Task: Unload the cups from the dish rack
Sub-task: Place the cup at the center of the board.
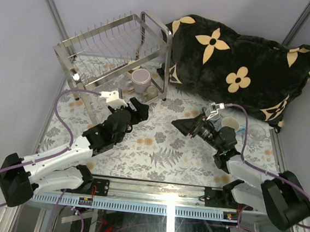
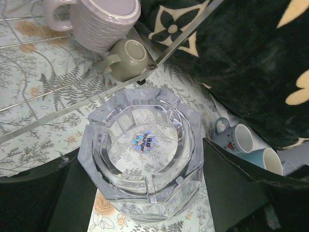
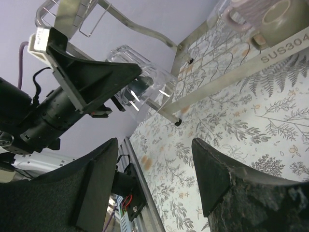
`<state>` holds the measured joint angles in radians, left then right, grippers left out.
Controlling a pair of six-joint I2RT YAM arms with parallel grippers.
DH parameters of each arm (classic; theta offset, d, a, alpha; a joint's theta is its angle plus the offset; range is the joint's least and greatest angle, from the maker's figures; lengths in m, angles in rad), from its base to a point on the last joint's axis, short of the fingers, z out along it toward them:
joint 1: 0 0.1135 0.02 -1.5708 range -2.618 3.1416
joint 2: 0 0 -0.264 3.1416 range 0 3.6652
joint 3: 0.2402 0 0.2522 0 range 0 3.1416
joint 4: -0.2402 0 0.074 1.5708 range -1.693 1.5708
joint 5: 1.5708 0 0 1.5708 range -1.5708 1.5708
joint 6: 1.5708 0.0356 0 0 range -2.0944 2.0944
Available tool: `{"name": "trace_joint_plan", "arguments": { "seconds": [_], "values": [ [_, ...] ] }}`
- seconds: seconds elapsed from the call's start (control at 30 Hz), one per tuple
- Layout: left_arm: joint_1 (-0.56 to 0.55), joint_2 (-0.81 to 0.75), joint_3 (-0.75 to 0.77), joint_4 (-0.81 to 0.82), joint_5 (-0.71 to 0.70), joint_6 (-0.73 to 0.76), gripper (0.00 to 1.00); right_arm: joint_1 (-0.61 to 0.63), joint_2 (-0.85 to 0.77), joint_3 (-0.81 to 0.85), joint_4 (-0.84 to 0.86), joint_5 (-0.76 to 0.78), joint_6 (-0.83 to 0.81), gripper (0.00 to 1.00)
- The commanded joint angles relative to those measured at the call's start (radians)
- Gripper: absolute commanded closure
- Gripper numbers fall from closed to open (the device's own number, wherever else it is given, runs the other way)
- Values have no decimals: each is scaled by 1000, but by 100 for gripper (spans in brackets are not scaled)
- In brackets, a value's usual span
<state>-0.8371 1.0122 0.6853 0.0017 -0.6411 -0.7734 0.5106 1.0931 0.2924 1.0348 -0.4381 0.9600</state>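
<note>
The right gripper pinches the glass's open rim next, to set the clear glass (image 2: pixel 142 145) upright on its base. My left gripper leaves that rim free.
My left gripper (image 1: pixel 131 109) is shut on a clear glass (image 2: pixel 142 145), which fills the gap between its dark fingers (image 2: pixel 48 193). The right wrist view shows that glass (image 3: pixel 140 82) held off the table beside a leg of the dish rack (image 1: pixel 112 46). On the rack's lower shelf lie a pale lilac mug (image 1: pixel 141 80) (image 2: pixel 96 19) and a small cream cup (image 1: pixel 150 92) (image 2: pixel 126 58). A light blue mug (image 2: pixel 239 140) and another cup (image 2: pixel 270 162) rest on the table at the right. My right gripper (image 1: pixel 190 125) (image 3: pixel 154 159) hangs open and empty above the floral cloth.
A large black pillow with cream flowers (image 1: pixel 242 64) lies behind and right of the rack. The rack's wire shelf and frame bar (image 2: pixel 58 108) run just beyond the held glass. Grey walls close in the table's left, back and right sides.
</note>
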Motion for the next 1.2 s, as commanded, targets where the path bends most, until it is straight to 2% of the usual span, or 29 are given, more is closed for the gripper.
{"name": "trace_joint_plan", "arguments": {
  "seconds": [0.0, 0.17, 0.3, 0.6, 0.73, 0.83, 0.9, 1.0, 1.03, 1.07, 1.17],
  "values": [
    [-8, -30, 1, 107, 60, -24, 100, 13, 137, 31, 321, -46, 119, 31],
    [-8, -51, -16, 141, 87, -17, 100, 51, 329, 73, 548, -61, 220, 33],
    [-8, -56, -5, 151, 132, -11, 100, 92, 467, 141, 661, -66, 268, 35],
    [-8, -70, 2, 130, 163, 2, 100, 161, 578, 278, 668, -53, 261, 36],
    [-8, -85, -14, 129, 170, 3, 100, 192, 636, 333, 669, -54, 269, 42],
    [-8, -98, -20, 125, 170, 5, 100, 211, 661, 350, 668, -51, 270, 50],
    [-8, -104, -20, 122, 172, 6, 100, 215, 670, 350, 669, -44, 271, 59],
    [-8, -106, -21, 128, 184, 4, 100, 220, 670, 344, 670, -26, 268, 80],
    [-8, -101, -21, 130, 187, 4, 100, 221, 667, 345, 670, -26, 266, 92],
    [-8, -100, -21, 129, 189, 2, 100, 223, 662, 344, 669, -24, 265, 100],
    [-8, -99, -25, 131, 192, 1, 99, 225, 647, 329, 668, -12, 263, 100]
  ]
}}
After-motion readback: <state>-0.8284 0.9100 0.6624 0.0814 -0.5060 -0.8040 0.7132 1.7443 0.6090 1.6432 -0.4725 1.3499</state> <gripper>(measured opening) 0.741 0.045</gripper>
